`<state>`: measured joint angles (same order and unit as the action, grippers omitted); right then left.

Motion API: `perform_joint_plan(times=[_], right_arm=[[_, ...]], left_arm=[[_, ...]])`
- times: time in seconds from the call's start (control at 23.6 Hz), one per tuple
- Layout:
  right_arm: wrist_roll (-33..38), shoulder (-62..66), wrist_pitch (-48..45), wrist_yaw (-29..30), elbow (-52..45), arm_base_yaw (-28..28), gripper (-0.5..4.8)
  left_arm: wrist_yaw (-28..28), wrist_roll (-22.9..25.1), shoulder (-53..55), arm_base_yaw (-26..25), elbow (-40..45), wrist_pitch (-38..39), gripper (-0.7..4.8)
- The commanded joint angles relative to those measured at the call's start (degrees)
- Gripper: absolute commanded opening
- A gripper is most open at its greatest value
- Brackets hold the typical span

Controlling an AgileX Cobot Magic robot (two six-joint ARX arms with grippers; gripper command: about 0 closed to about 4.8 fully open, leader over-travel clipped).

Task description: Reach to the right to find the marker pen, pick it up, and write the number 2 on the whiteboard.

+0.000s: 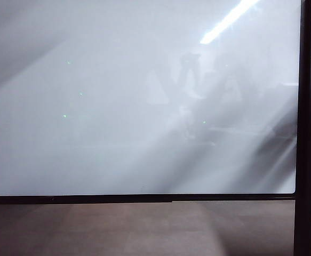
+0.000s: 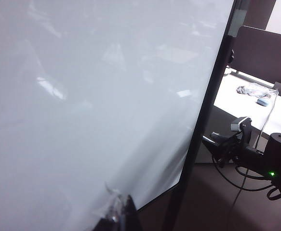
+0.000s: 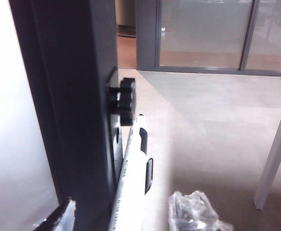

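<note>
Next, my right gripper grabs the marker pen by its white body, which leaves the marker pen's writing tip free to draw the number on the whiteboard.
The whiteboard (image 1: pixel 139 106) fills the exterior view as a glossy white panel with a dark lower edge and a dark frame post (image 1: pixel 305 128) on its right. No number 2 shows on it. In the right wrist view the marker pen (image 3: pixel 133 178), white-bodied with a dark tip and a black clip, stands along the post (image 3: pixel 77 110). My right gripper (image 3: pixel 126 219) is open around the pen, one finger on either side and apart from it. My left gripper (image 2: pixel 118 211) is shut and empty, close to the whiteboard (image 2: pixel 92 96) near its lower corner.
A black knob (image 3: pixel 123 101) juts from the post just beyond the pen's tip. The right arm (image 2: pixel 256 156) reaches in behind the post (image 2: pixel 203 125). A white table (image 2: pixel 256 103) with small items stands beyond it, and a white table leg (image 3: pixel 275 154) rises from the floor.
</note>
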<state>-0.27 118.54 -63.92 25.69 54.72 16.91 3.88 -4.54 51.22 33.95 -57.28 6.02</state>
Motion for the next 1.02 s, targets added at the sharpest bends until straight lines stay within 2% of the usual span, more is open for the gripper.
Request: perform_joint_plan(times=[0.04,0.34,0.55,1.02], right_arm=[[0.2,-0.2,-0.4,0.2,0.2,0.0,2.02],[0.2,-0.2,0.8,-0.1,0.2,0.0,1.97],[0.2,-0.2,1.1,-0.1,0.2,0.0,1.48],[0.2,-0.2,0.7,-0.7,0.2,-0.3,1.47]], left_arm=[[0.1,0.2,-0.1,-0.1,-0.3,-0.7,-0.05],[0.2,0.2,-0.1,-0.1,-0.3,-0.5,-0.05],[0.2,0.2,-0.1,-0.1,-0.3,-0.5,-0.05],[0.2,0.2,-0.1,-0.1,-0.3,-0.5,-0.05]])
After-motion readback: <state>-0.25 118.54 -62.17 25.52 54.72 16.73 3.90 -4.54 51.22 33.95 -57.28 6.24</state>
